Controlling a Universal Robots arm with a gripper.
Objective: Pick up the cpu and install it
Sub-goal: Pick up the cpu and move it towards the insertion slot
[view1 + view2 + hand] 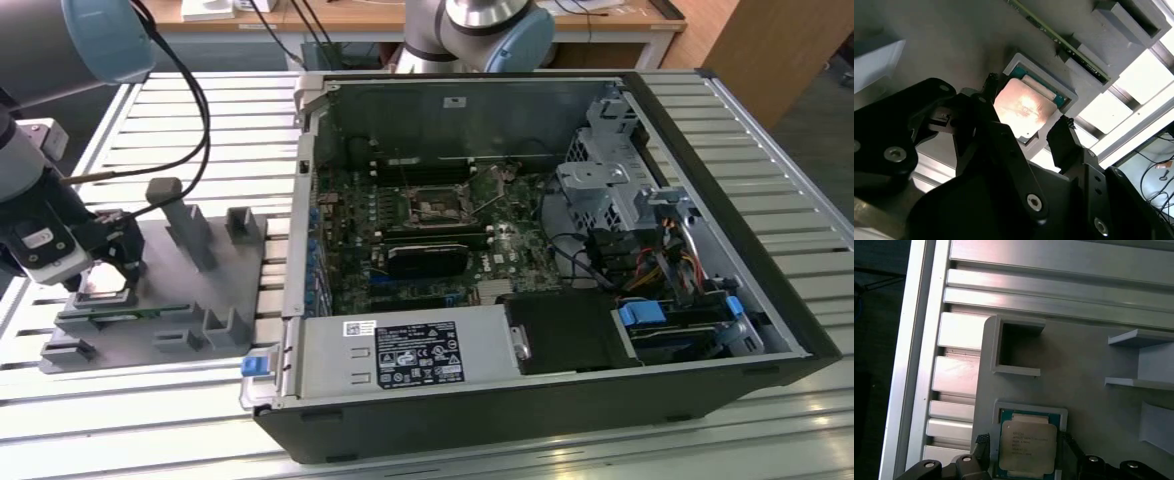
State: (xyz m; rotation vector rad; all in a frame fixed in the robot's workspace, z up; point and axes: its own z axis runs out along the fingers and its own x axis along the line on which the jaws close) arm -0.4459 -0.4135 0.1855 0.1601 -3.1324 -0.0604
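I will grab the cpu next with my gripper, by its opposite side edges at the middle of each side, where the raised sides of the holder leave gaps.
The cpu (1027,446), a flat square chip with a silvery top and a green rim, lies in a shallow grey holder (1030,407) on the grey fixture plate (200,285). In the exterior view the cpu (104,292) sits at the left, right under my gripper (112,262). In both wrist views my gripper (1026,107) (1025,442) stands open, with one black fingertip (989,87) on each side of the cpu (1021,105), just outside its edges. The empty cpu socket (434,207) is on the motherboard inside the open computer case (534,385).
The fixture plate carries upright grey posts (180,215), an empty square pocket (1016,347) and a long green memory stick (1064,45) beside the cpu holder. Everything stands on a slatted metal table (214,110). My own arm's base (474,30) stands behind the case.
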